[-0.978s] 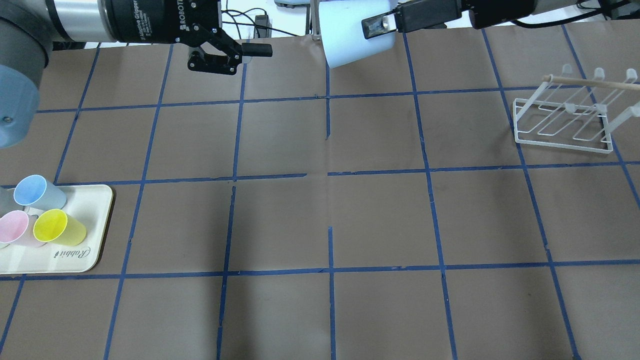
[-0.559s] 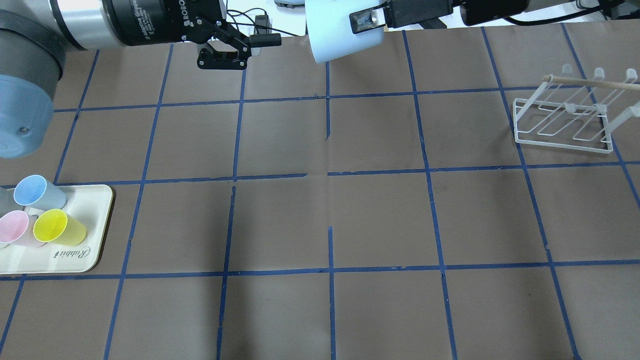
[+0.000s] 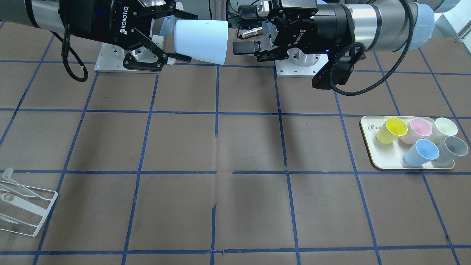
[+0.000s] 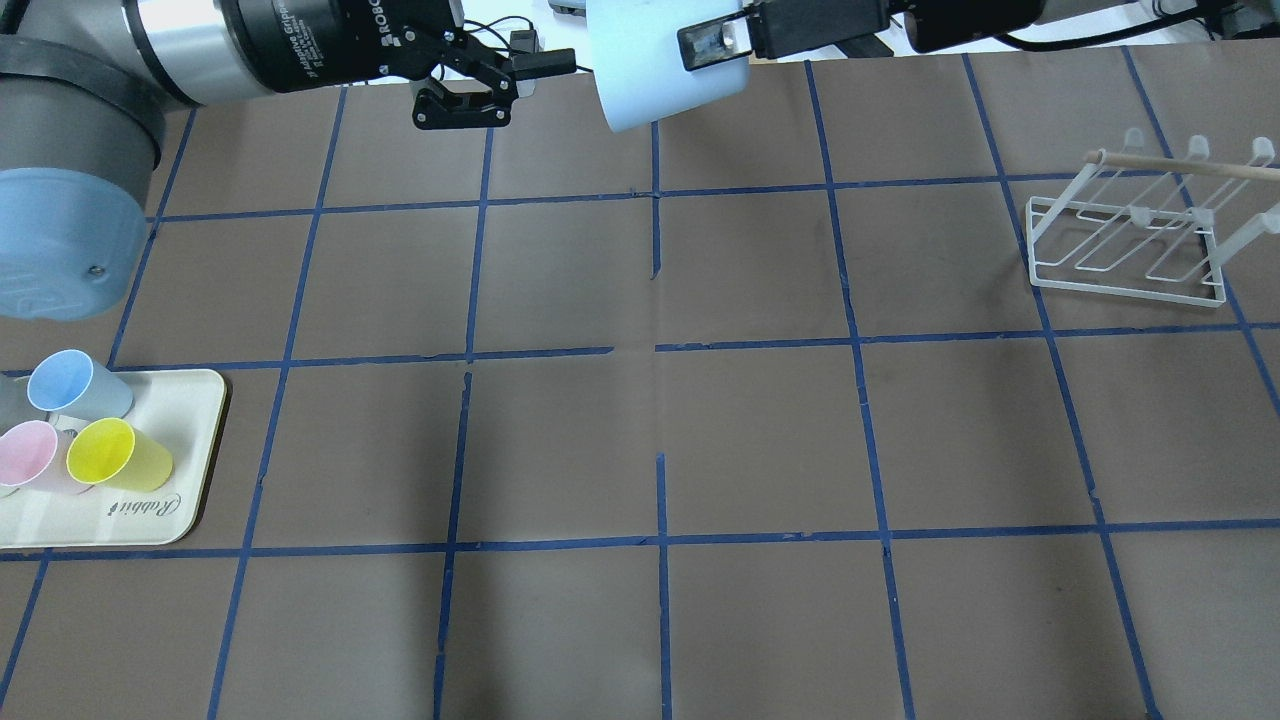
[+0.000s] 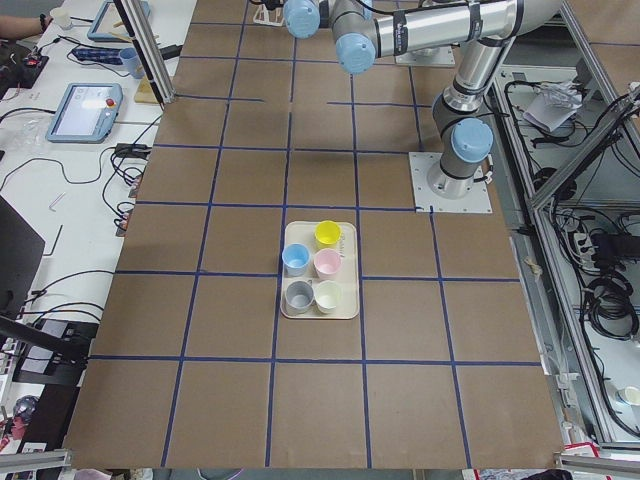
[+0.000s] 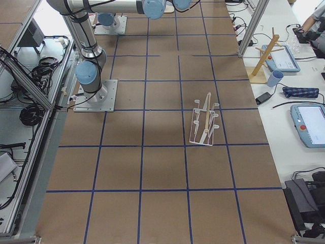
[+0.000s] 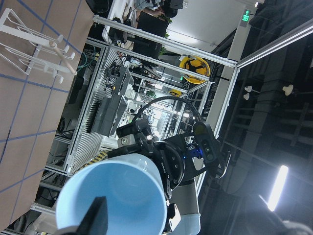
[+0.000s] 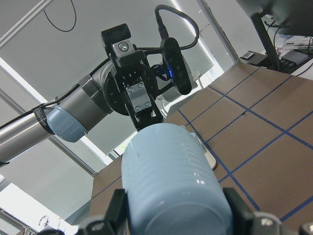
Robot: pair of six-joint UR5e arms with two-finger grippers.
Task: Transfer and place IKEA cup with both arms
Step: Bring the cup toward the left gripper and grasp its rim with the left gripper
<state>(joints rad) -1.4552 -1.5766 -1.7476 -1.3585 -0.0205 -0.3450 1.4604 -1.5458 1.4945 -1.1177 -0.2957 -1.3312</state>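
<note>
The left gripper grabs the IKEA cup's rim next, to take the cup from my right gripper and place it on the cream tray (image 3: 385,154).
The IKEA cup (image 4: 650,75), a pale icy-blue tumbler, lies on its side in the air over the table's far edge. It also shows in the front-facing view (image 3: 200,40). My right gripper (image 4: 690,50) is shut on the cup near its base. In the right wrist view the cup (image 8: 171,181) sits between the two fingers. My left gripper (image 4: 525,85) is open and empty, a short gap from the cup's rim. It also shows in the front-facing view (image 3: 241,40). In the left wrist view the cup's open mouth (image 7: 112,196) faces the camera.
A cream tray (image 4: 150,510) at the near left holds a periwinkle-blue cup (image 3: 421,151), a grey cup (image 3: 454,147), and yellow, pink and pale ones. A white wire rack (image 4: 1130,240) with a wooden rod stands at the far right. Brown paper with a blue tape grid covers the table.
The right gripper has carried the cup to the left. The left gripper has moved right, towards it. The gap between them has narrowed.
</note>
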